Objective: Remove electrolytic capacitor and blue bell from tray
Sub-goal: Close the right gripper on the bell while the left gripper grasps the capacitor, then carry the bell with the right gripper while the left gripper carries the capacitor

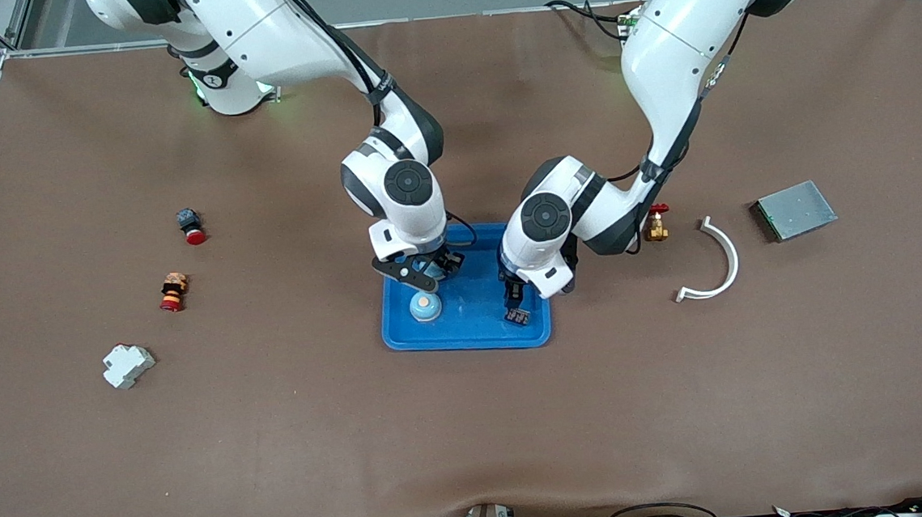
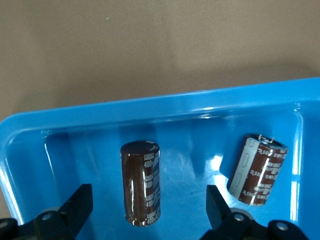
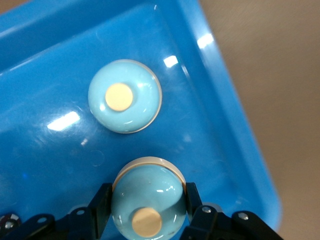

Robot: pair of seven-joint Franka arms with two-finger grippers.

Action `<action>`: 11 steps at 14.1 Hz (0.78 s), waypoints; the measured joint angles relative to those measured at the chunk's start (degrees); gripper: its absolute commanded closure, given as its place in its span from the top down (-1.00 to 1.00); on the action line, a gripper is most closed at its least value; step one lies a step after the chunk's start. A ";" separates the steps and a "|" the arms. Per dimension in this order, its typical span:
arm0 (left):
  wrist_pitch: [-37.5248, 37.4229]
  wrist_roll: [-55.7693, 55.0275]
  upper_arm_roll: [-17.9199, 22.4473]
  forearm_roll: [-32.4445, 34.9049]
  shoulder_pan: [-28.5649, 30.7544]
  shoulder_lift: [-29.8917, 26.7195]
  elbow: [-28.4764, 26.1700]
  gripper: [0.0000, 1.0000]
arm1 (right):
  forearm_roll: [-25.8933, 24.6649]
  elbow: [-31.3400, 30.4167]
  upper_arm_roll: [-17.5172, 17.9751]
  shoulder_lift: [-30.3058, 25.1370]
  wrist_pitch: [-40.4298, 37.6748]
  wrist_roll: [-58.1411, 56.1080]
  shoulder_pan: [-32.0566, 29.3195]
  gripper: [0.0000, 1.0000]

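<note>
The fingers of the left gripper reach down beside the brown capacitor (image 2: 141,184), low inside the blue tray (image 2: 187,192), so the left gripper should close. Closing now would hold the capacitor.
A blue tray (image 1: 474,334) lies at the table's middle. My right gripper (image 1: 421,271) is over the tray's end toward the right arm and is shut on a light-blue bell (image 3: 148,200), its fingers (image 3: 101,202) pressed on the bell's sides. A second bell (image 1: 425,307) (image 3: 125,96) rests in the tray beside it. My left gripper (image 1: 515,294) (image 2: 147,207) is open low over the tray's other end. A brown capacitor (image 2: 141,182) lies in the tray between its fingers (image 2: 75,205), untouched. Another capacitor (image 2: 258,170) lies beside it. The front view shows one capacitor (image 1: 519,316).
Toward the right arm's end lie two red-capped push buttons (image 1: 190,225) (image 1: 173,292) and a white breaker (image 1: 128,365). Toward the left arm's end are a brass valve (image 1: 657,224), a white curved piece (image 1: 731,253) and a grey metal box (image 1: 795,209).
</note>
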 measured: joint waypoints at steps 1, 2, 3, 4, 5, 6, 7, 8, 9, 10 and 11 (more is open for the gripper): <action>-0.02 0.00 0.15 0.00 -0.33 0.10 0.00 0.76 | 0.04 2.70 -0.15 -0.07 -4.54 -1.88 -0.46 -1.00; -0.03 -0.01 0.40 0.01 -0.69 0.20 0.00 0.26 | 0.09 4.75 -0.23 -0.22 -7.61 -4.22 -1.18 -1.00; -0.03 -0.03 0.51 0.01 -0.87 0.26 0.00 0.11 | 0.12 5.90 -0.27 -0.47 -9.29 -6.65 -1.97 -1.00; -0.05 -0.04 0.54 0.01 -0.90 0.28 0.00 0.08 | 0.13 6.40 -0.31 -0.87 -10.66 -9.14 -2.94 -1.00; -0.15 -0.04 0.59 0.01 -0.90 0.30 -0.01 -0.06 | 0.14 6.36 -0.37 -1.51 -11.83 -11.79 -4.09 -1.00; -0.28 -0.04 0.61 0.01 -0.90 0.35 -0.01 -0.43 | 0.14 6.09 -0.41 -2.24 -12.50 -14.69 -5.41 -1.00; -0.32 -0.04 0.65 0.01 -0.90 0.39 -0.02 -0.84 | 0.19 5.41 -0.45 -3.27 -12.82 -17.53 -6.79 -1.00; -0.33 -0.04 0.68 0.01 -0.90 0.42 -0.02 -1.00 | 0.32 4.39 -0.48 -4.57 -13.03 -20.42 -8.22 -1.00; -0.33 -0.04 0.69 0.01 -0.90 0.41 0.00 -1.00 | 0.69 2.84 -0.51 -6.31 -13.27 -23.71 -9.79 -1.00; -0.33 -0.04 0.69 0.01 -0.91 0.42 0.05 -1.00 | 1.07 0.86 -0.55 -8.29 -13.47 -26.99 -11.35 -1.00; -0.47 -0.04 0.69 0.01 -0.91 0.41 0.24 -1.00 | 1.22 -1.50 -0.59 -10.58 -13.57 -30.16 -12.89 -1.00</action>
